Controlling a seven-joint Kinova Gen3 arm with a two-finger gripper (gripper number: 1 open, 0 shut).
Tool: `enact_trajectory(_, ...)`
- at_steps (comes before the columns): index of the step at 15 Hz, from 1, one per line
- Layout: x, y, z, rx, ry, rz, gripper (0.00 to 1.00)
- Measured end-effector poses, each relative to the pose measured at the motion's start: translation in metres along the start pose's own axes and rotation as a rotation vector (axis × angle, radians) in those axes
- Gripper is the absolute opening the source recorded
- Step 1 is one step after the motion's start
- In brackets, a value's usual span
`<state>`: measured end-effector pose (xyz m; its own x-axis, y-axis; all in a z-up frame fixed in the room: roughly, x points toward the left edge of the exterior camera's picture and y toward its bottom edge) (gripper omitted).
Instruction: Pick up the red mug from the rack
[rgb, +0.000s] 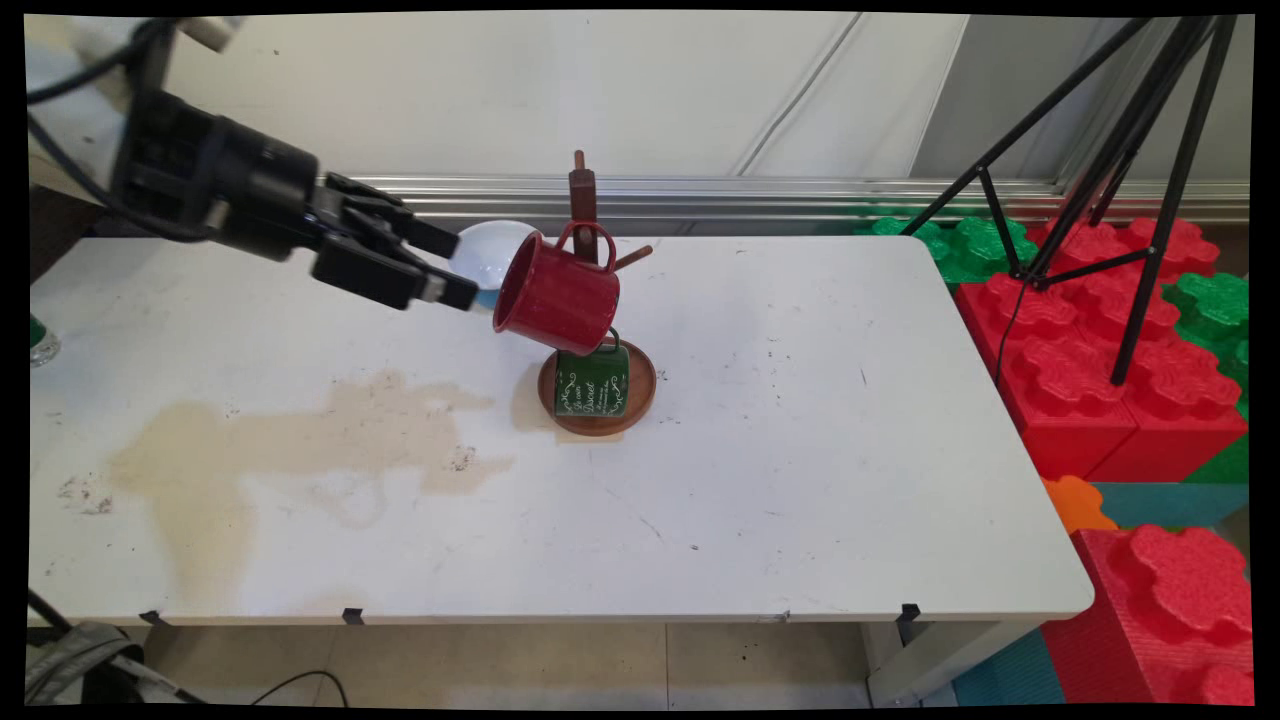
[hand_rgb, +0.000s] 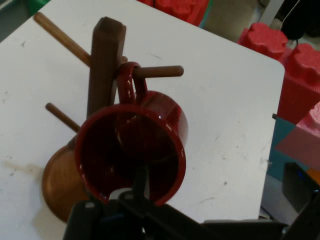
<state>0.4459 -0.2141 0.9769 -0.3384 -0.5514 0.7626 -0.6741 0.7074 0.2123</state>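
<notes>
The red mug's looped handle (rgb: 609, 240) should stay free to slip off the wooden peg, so my gripper will next grab the red mug by its rim (rgb: 501, 288).
A red enamel mug (rgb: 557, 294) hangs tilted by its handle on a peg of the wooden mug tree (rgb: 582, 205), its mouth turned toward my gripper (rgb: 465, 270). The gripper is open and level with the mug's rim on its left, and its lower finger nearly touches the rim. In the hand view the red mug (hand_rgb: 132, 152) fills the middle, its handle looped over a peg (hand_rgb: 160, 71), and one finger (hand_rgb: 140, 185) stands at the rim. A green mug (rgb: 592, 385) hangs lower, above the round wooden base (rgb: 643, 395). A white and blue bowl (rgb: 492, 250) shows behind the fingers.
The arm's brownish shadow (rgb: 300, 440) falls over the white table (rgb: 800, 480) left of the mug tree. A black tripod (rgb: 1120, 170) stands off the table's right end among red and green foam blocks (rgb: 1100, 370). A small glassy object (rgb: 40, 340) sits at the left edge.
</notes>
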Motion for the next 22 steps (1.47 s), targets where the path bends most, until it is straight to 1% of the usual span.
enact_trajectory(2,0.000,0.000,0.011,-0.005,0.003,-0.006,1.00)
enact_trajectory(12,-0.004,-0.003,0.067,-0.005,0.007,-0.054,1.00)
enact_trajectory(22,-0.006,-0.003,0.096,-0.004,-0.003,-0.057,1.00)
